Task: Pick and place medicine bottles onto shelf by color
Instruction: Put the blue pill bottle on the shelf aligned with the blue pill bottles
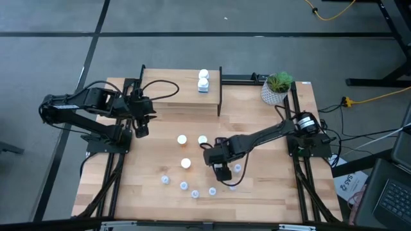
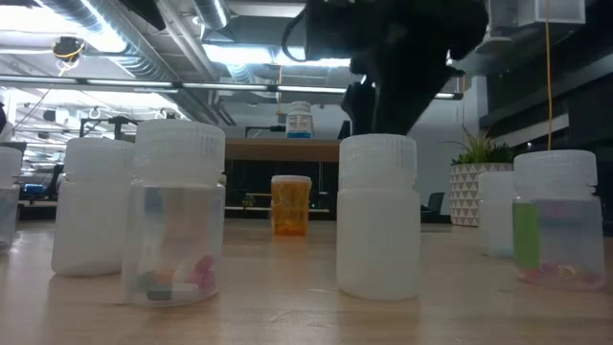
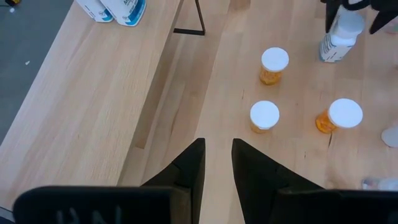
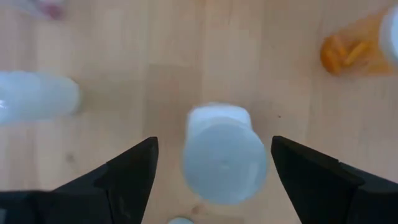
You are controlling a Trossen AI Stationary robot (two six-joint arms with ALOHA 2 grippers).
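The white medicine bottle needs to go onto the shelf by color, so the robot's right gripper should grab it by its capped top (image 4: 224, 158) next.
My right gripper (image 4: 214, 142) points down, open, over the near middle of the table. Its fingers (image 4: 134, 168) stand on either side of a white medicine bottle (image 4: 224, 152) that stands upright on the table, without touching it. Three orange bottles with white caps (image 1: 182, 139) (image 1: 202, 139) (image 1: 185, 163) stand to its left. Several pale-blue vials (image 1: 195, 192) are scattered toward the near edge. The shelf (image 1: 173, 96) at the far middle carries white bottles (image 1: 203, 80) on its right end. My left gripper (image 3: 217, 149) waits at the shelf's left, a narrow gap between its fingers and nothing in it.
A white pot with a green plant (image 1: 276, 90) stands at the far right corner. In the low view, vials and white bottles (image 2: 177, 216) stand close to the camera along the near edge. Bare wood lies between the shelf and the orange bottles.
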